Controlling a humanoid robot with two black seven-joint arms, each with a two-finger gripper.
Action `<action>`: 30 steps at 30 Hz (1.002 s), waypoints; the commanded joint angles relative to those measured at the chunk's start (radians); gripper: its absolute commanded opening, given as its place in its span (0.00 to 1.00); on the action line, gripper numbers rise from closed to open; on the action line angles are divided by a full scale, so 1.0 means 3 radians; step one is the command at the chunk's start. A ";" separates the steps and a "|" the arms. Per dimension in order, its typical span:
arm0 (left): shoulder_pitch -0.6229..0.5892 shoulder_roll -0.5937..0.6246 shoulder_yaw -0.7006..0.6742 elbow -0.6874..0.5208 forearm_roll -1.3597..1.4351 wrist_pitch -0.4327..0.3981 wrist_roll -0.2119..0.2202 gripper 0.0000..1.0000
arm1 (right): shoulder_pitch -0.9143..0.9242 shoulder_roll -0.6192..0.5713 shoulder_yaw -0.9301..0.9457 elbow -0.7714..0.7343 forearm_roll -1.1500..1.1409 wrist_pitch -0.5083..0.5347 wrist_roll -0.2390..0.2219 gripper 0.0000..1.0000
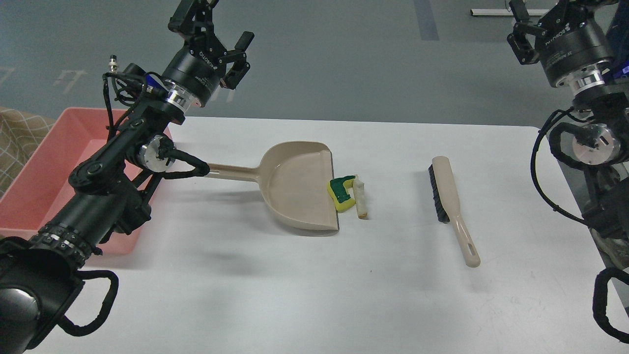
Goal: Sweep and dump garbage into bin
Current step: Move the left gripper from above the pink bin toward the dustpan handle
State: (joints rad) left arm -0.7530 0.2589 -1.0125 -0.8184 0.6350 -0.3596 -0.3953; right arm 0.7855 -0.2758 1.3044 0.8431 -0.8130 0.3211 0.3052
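Note:
I should next grab the dustpan by its long handle (231,172) with my left gripper, to carry the garbage over to the pink bin (49,147).
The garbage lies mid-table: a yellow sponge piece with a green top (342,191) and a whitish bread-like wedge (361,199), the sponge touching the open lip of a beige dustpan (300,187). The pink bin (49,147) stands at the table's left edge, partly behind my left arm. My left gripper (216,32) is open and empty, raised high above the table's back edge, left of the dustpan. My right gripper (540,19) is raised at the top right, its fingers spread and empty, partly cut off by the view's top edge.
A beige hand brush with black bristles (449,206) lies on the table right of the garbage. The dustpan's long handle (231,172) points left toward the bin, passing under my left arm. The white table (295,285) ends at the right near my right arm.

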 commanded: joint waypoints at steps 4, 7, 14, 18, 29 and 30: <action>0.0045 0.0103 0.0041 -0.0253 0.0041 0.0012 0.0034 0.98 | -0.0005 -0.0016 -0.0002 0.0002 0.0000 -0.0002 -0.0005 1.00; 0.0061 0.0328 0.0261 -0.0544 0.0041 0.0165 0.0208 0.98 | -0.0031 -0.0022 -0.0002 0.0012 0.0000 -0.0002 -0.0005 1.00; 0.0387 0.1033 0.0527 -0.1494 0.0164 0.0610 0.0234 0.98 | -0.0072 -0.0047 -0.0002 0.0038 0.0000 -0.0002 -0.0005 1.00; 0.0674 0.1361 0.0527 -0.1986 0.0169 0.0886 0.0244 0.98 | -0.0077 -0.0047 -0.0002 0.0038 0.0000 -0.0002 -0.0005 1.00; 0.1675 0.2169 0.0512 -0.3105 0.0588 0.1275 0.0239 0.98 | -0.0103 -0.0047 -0.0007 0.0058 -0.0005 -0.0012 -0.0010 1.00; 0.1773 0.2169 0.0522 -0.3152 0.0604 0.1296 0.0239 0.98 | -0.0108 -0.0047 -0.0007 0.0058 -0.0005 -0.0012 -0.0005 1.00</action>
State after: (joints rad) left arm -0.3035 0.8940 -0.8597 -1.7093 0.8018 0.0177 -0.3234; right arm 0.7548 -0.2889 1.3025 0.8607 -0.8145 0.3177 0.3032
